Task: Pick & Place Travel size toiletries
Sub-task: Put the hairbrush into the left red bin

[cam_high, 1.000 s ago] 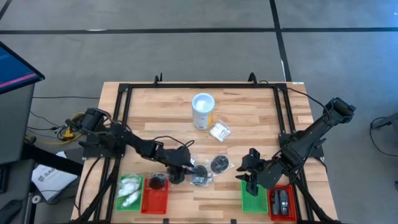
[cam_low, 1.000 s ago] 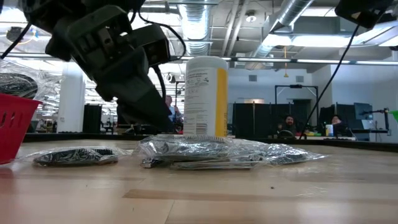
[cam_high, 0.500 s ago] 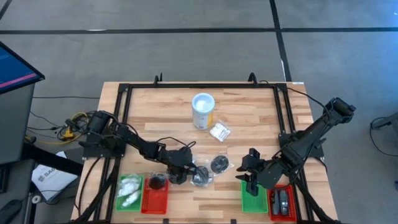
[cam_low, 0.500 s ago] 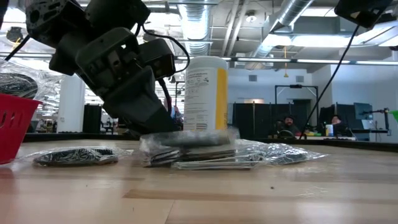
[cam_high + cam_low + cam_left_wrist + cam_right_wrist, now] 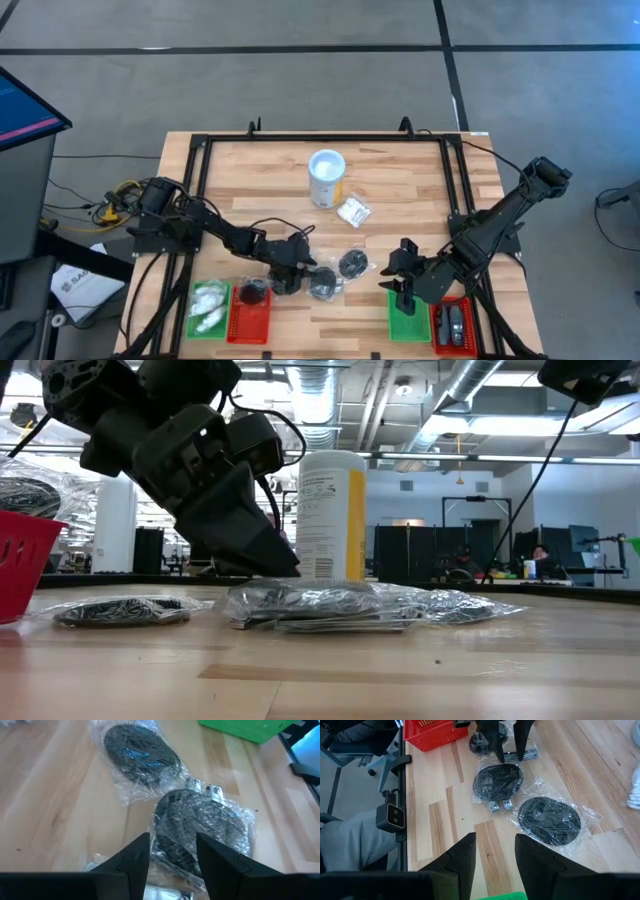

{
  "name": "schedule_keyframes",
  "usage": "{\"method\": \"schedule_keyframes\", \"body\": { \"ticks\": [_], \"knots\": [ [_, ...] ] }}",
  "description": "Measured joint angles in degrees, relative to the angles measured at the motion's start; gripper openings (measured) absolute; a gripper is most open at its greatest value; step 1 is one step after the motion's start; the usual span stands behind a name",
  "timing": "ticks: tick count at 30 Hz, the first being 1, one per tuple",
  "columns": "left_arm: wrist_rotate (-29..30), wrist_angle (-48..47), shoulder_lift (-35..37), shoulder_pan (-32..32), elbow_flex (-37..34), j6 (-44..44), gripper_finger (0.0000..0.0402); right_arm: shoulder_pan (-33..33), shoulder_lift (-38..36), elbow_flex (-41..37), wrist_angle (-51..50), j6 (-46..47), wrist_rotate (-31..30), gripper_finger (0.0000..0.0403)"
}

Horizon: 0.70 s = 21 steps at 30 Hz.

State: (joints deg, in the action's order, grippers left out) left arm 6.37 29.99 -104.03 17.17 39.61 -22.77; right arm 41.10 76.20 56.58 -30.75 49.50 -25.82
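Note:
I will next grip the black round packet by the edge of its clear wrap with my left gripper, to put it in the red tray [image 5: 248, 322].
My left gripper [image 5: 293, 277] [image 5: 172, 837] is open and tilted down, just above the near-left end of a black round packet in crinkled clear wrap [image 5: 322, 285] [image 5: 200, 820] [image 5: 320, 603]. Its fingers stand on either side of that end, and I see no touch. A second black round packet [image 5: 352, 264] [image 5: 140, 747] lies flat farther right. Another black packet [image 5: 482, 742] lies under the left gripper. A white packet [image 5: 352, 211] rests beside the tub. My right gripper [image 5: 400, 283] [image 5: 495, 837] waits open over the right green tray.
The white tub with a yellow label [image 5: 327, 178] stands upright behind the packets. At the near left, a green tray [image 5: 208, 305] holds white packets and a red tray [image 5: 250, 310] a black one. At the near right are a green tray [image 5: 405, 322] and a red tray [image 5: 452, 325] with dark grey pieces.
My left gripper has moved a little toward the table's right and come down over the end of the black packet, tipping more steeply. Half a second ago the packet's wrap stirred and rose slightly; it now lies flat again. The right arm has kept still.

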Motion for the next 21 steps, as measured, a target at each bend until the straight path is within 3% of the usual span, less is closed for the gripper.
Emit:
{"method": "schedule_keyframes", "body": {
  "ticks": [14,21],
  "knots": [
    [1.6,0.0,0.0,-1.3,0.0,0.0,0.0153,0.0,0.0,0.0,0.0,-0.2,0.0,0.0127],
    [-2.5,-0.9,0.0,-1.5,0.0,-0.4,0.0153,0.0,0.0,0.0,0.0,-0.1,0.0,0.0127]
  ]
}}
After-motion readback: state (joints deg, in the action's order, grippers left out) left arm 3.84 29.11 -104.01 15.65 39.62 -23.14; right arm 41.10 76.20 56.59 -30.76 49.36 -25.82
